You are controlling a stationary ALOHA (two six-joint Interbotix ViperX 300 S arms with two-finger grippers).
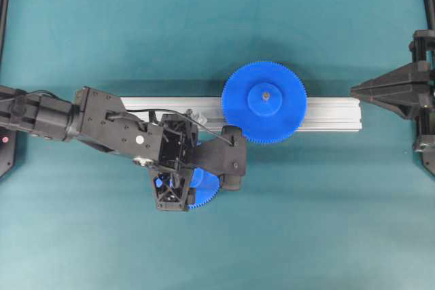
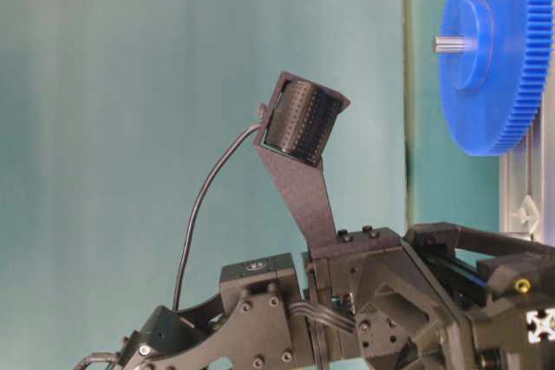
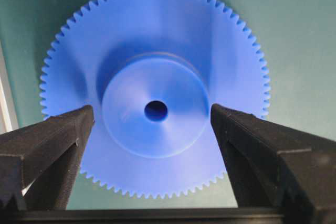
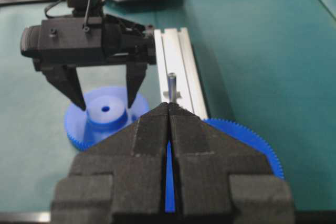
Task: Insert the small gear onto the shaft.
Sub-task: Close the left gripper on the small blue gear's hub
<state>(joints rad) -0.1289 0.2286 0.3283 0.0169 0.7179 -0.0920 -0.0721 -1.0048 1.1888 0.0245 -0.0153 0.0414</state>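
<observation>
The small gear must go onto the shaft, so my left gripper should next grab its raised middle [image 3: 156, 82].
The small gear [image 3: 157, 93] lies flat on the teal mat, hub and centre hole facing up. My left gripper [image 3: 152, 124] hangs open right over it, one finger [image 3: 58, 140] on each side of the hub with a small gap on both sides. From the right wrist view the small gear [image 4: 105, 116] sits under the left gripper [image 4: 106, 103], left of the rail. The shaft [image 4: 171, 85] stands upright on the rail, bare. My right gripper [image 4: 169, 106] is shut and empty; overhead the right gripper [image 1: 355, 90] rests at the rail's right end.
A silver aluminium rail [image 1: 333, 113] runs across the middle of the mat. The wider blue gear [image 1: 264, 102] sits on it with a grey pin at its hub. The left arm [image 1: 109, 123] covers the rail's left part. Black frame posts stand at both side edges.
</observation>
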